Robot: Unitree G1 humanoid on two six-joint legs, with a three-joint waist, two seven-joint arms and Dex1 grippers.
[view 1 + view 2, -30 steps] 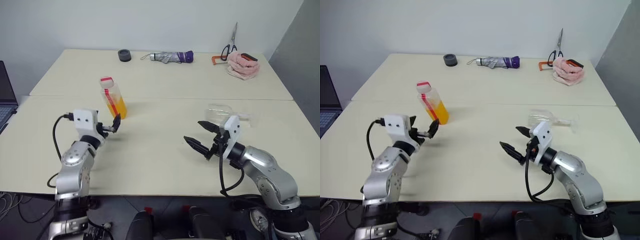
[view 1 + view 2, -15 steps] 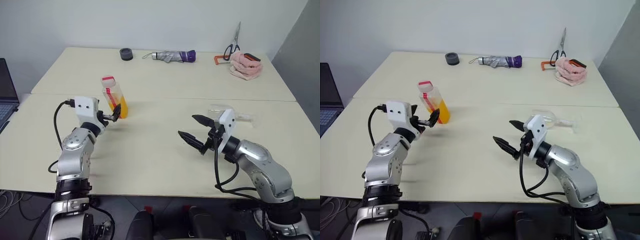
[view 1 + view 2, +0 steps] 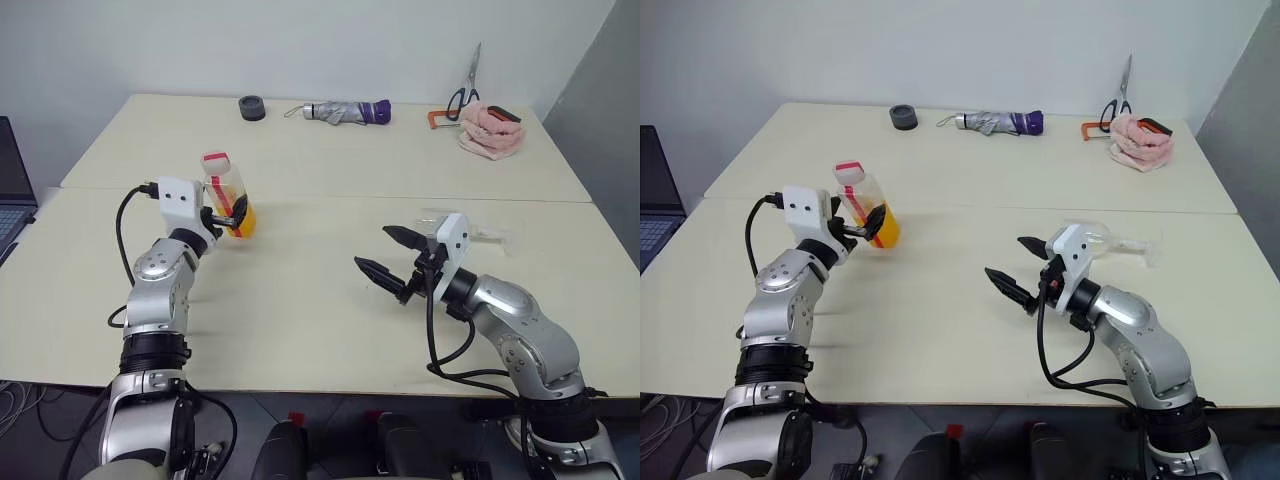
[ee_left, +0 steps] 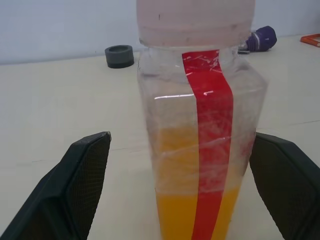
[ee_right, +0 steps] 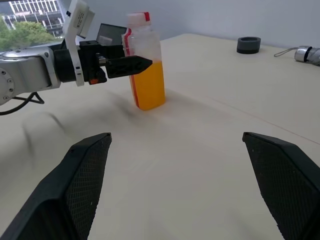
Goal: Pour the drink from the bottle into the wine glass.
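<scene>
Next, the left gripper grabs the bottle by its red-striped body, leaving the cap free to open for pouring.
The bottle stands upright on the left half of the table, pale-capped, with a red label strip. The orange drink fills its lower part. My left gripper is open, one finger on each side of the bottle's body with a gap on both sides in the left wrist view. The wine glass lies on its side on the right half of the table, just behind my right arm. My right gripper is open and holds nothing, hovering over the table and pointing towards the bottle.
Along the far edge lie a black roll of tape, a folded umbrella, scissors and a pink cloth. A laptop sits at the far left. A seam runs across where two tables meet.
My left gripper has moved forward until its open fingers flank the bottle. The right gripper has moved a little forward and to the left, still open.
</scene>
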